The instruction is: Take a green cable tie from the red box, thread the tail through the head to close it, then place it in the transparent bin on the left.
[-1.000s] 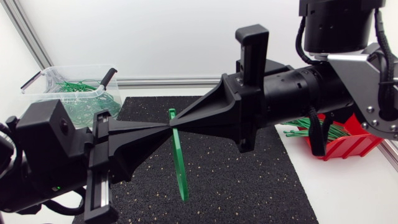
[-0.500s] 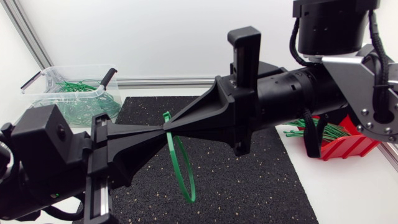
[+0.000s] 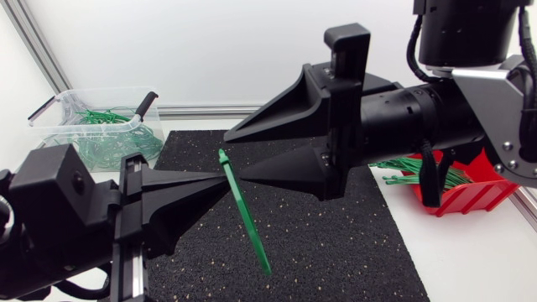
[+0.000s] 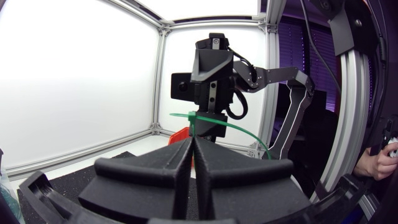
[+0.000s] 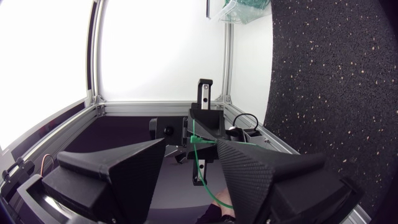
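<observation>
Next, the right gripper grabs the tie by its tail tip to pull it closed through the green cable tie's head (image 3: 224,158).
My left gripper (image 3: 226,174) comes in from the lower left and is shut on the upper end of a green cable tie (image 3: 248,220). The tie hangs slanting down over the black mat (image 3: 336,243). My right gripper (image 3: 234,157) faces it from the right, open, one finger above and one below the tie's top, not touching it. In the left wrist view the tie (image 4: 242,129) arcs away from the shut fingertips (image 4: 191,142). In the right wrist view the tie (image 5: 199,165) sits between the spread fingers (image 5: 140,165), with the left gripper (image 5: 202,127) beyond. The transparent bin (image 3: 63,105) holds several green ties.
The red box (image 3: 491,189) with green ties stands at the right under my right arm. The bin is at the far left corner of the table, beside the mat. White table surface (image 3: 470,260) shows to the right of the mat.
My right gripper has opened and let go of the tie. The tie now hangs from the left gripper alone and has swung to a shallower slant.
</observation>
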Controlling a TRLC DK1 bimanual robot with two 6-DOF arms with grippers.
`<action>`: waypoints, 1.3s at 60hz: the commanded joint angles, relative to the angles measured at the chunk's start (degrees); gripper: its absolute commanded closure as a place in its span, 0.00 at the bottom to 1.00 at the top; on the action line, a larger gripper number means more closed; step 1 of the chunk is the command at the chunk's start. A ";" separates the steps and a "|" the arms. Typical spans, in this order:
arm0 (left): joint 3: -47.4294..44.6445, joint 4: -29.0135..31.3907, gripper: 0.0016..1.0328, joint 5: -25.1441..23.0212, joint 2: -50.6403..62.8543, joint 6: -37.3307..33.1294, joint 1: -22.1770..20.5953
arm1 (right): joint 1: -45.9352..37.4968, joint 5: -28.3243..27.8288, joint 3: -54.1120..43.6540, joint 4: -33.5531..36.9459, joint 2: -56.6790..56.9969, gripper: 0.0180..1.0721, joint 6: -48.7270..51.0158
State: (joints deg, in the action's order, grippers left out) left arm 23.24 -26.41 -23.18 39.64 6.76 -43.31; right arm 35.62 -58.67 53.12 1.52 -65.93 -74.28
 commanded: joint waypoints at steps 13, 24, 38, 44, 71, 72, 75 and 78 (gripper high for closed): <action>0.13 2.60 0.97 0.06 -1.14 -5.62 -0.37 | -4.24 0.32 -0.13 1.91 -0.69 0.30 4.94; -0.66 3.83 0.97 3.76 -1.23 -11.16 -2.75 | -6.88 -3.99 2.34 6.48 -3.59 0.30 11.79; -1.89 4.09 0.97 7.10 -0.88 -15.91 -4.42 | -6.52 -6.80 2.78 6.48 -5.08 0.31 16.80; -1.80 4.18 0.97 8.06 -0.61 -17.05 -4.85 | -4.85 -7.07 2.78 6.48 -5.08 0.31 17.86; -1.71 4.97 0.96 10.00 0.97 -18.28 -6.79 | -2.31 -6.80 1.90 6.48 -5.08 0.51 22.16; -1.71 4.97 0.96 10.17 0.97 -18.37 -6.96 | -2.31 -6.72 1.90 6.48 -5.00 0.52 22.25; -1.62 4.97 0.97 10.79 1.06 -18.45 -7.75 | -1.95 -6.72 1.90 6.48 -5.08 0.53 22.25; -1.45 4.88 0.97 11.49 1.50 -18.72 -8.19 | -1.78 -6.63 1.81 6.57 -5.17 0.54 22.25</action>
State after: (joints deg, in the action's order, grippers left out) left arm 22.85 -21.21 -12.64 40.18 -10.59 -50.48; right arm 33.06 -65.34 54.74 7.73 -70.22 -53.47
